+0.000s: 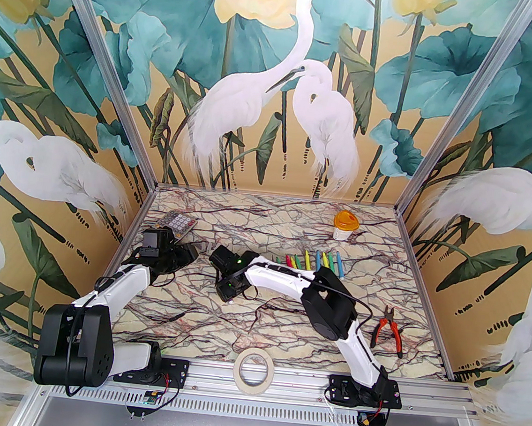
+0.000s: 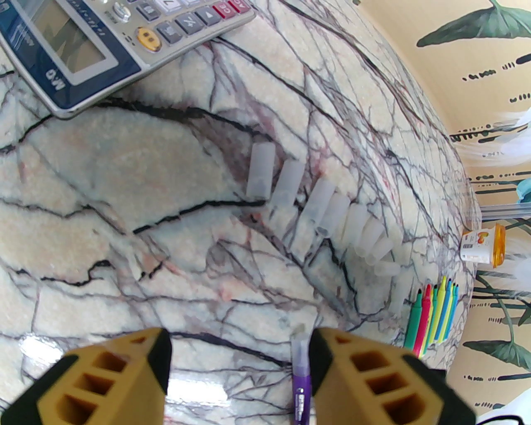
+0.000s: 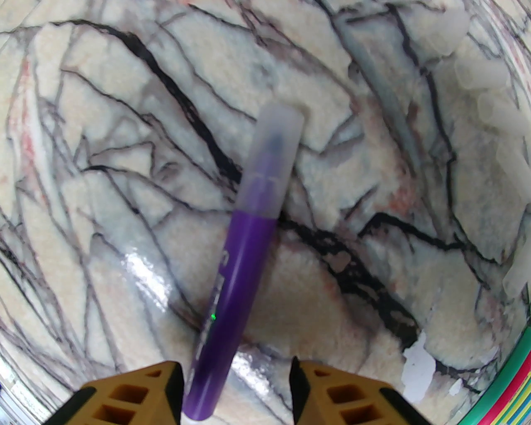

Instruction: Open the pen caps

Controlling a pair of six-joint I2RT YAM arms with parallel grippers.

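Observation:
My right gripper grabs the purple pen by its butt end next, since the clear cap stays free for my left gripper to open.
A purple pen (image 3: pixel 236 265) with a clear pen cap (image 3: pixel 274 149) on its tip points away from my right gripper (image 3: pixel 236 365). The gripper is open, and the pen's butt rests against its left finger with a gap to the right one. I cannot tell whether the pen touches the marble. In the left wrist view the same capped pen (image 2: pixel 300 373) runs beside the right finger of my open left gripper (image 2: pixel 240 344). Several loose pen caps (image 2: pixel 290 186) lie in a curved row beyond it. Several uncapped pens (image 1: pixel 317 260) lie side by side at centre right. In the top view the left gripper (image 1: pixel 189 252) and right gripper (image 1: pixel 228 293) are close together.
A calculator (image 1: pixel 179 222) lies at the back left, just past the left gripper. A yellow-lidded jar (image 1: pixel 344 225) stands at the back. Red-handled pliers (image 1: pixel 388 331) lie at the right. A tape roll (image 1: pixel 253 365) sits on the near rail.

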